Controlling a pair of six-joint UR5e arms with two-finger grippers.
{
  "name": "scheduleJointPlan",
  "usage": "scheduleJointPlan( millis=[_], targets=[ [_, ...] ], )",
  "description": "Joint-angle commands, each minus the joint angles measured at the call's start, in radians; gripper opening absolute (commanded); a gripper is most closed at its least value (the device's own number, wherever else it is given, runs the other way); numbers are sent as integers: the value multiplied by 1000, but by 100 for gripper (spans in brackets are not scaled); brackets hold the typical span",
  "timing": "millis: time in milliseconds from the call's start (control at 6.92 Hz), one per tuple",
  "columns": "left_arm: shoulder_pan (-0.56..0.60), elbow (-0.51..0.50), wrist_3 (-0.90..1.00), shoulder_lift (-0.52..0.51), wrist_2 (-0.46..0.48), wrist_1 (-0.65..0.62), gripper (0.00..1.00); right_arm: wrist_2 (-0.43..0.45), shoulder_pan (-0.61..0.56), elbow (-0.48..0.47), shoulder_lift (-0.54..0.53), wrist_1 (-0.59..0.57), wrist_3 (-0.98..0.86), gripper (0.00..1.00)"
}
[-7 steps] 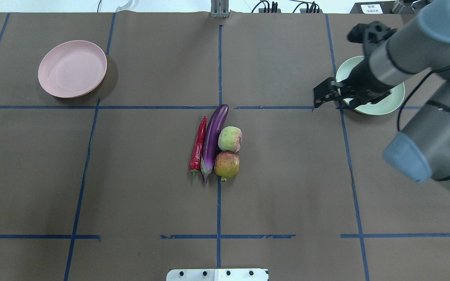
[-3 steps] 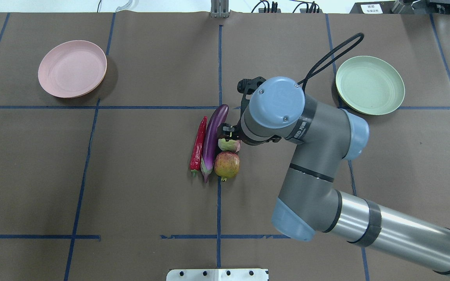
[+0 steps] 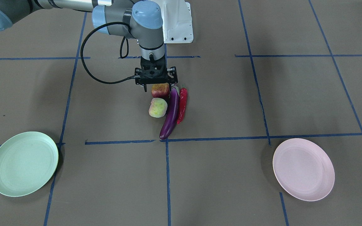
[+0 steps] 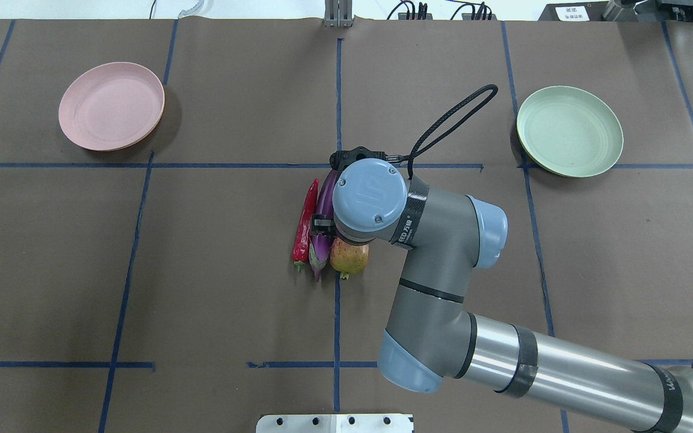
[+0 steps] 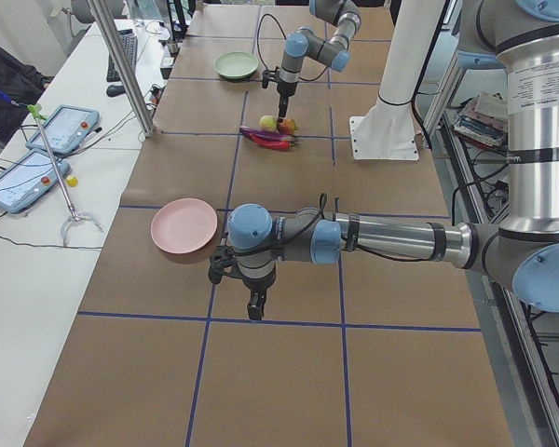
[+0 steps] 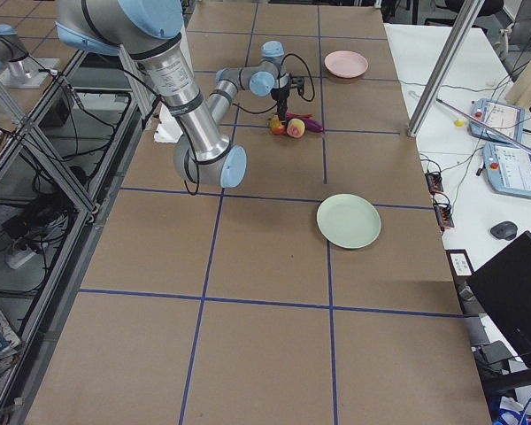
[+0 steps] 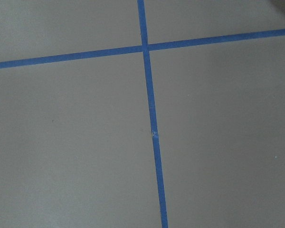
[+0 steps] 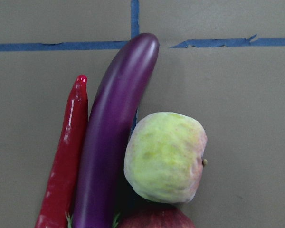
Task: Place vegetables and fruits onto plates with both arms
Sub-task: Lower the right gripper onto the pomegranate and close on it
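The dark red fruit (image 3: pixel 160 90) needs to go onto the mint plate (image 3: pixel 23 164), so my right gripper needs to grip it by its rounded sides next.
The purple eggplant (image 3: pixel 170 113), the red chili (image 3: pixel 182 105), the pale yellow-green fruit (image 3: pixel 157 107) and the dark red fruit (image 3: pixel 160 90) lie tight together at the table's middle. My right gripper (image 3: pixel 158 88) points down over the dark red fruit, jaws open on either side of it. From overhead the wrist hides the pale fruit; the eggplant (image 4: pixel 324 204), chili (image 4: pixel 305 222) and dark red fruit (image 4: pixel 349 260) show. The mint plate (image 4: pixel 569 131) and the pink plate (image 4: pixel 112 105) are empty. My left gripper (image 5: pixel 253 307) hangs over bare table near the pink plate (image 5: pixel 184 225); I cannot tell its state.
Blue tape lines cross the brown table cover. The white base block (image 3: pixel 178 22) stands at the robot's edge. The right arm's cable loops above the pile (image 4: pixel 455 117). The left wrist view shows only bare table and tape.
My right arm has swung from over the mint plate to the pile in the middle, and its gripper has come over the dark red fruit.
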State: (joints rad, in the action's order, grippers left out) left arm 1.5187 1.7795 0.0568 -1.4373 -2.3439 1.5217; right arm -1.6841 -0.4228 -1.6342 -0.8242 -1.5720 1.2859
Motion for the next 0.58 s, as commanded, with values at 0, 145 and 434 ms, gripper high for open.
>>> scheduleJointPlan(
  millis=[0,145,434],
  targets=[
    [-2,-2,0,0,0,0,100,9,24,36,7,1,-7,100],
    [-2,-5,-2,0,0,0,100,9,33,54,8,1,-7,100],
    [-2,-9,0,0,0,0,100,9,38,80,25,3,-5,95]
  ],
)
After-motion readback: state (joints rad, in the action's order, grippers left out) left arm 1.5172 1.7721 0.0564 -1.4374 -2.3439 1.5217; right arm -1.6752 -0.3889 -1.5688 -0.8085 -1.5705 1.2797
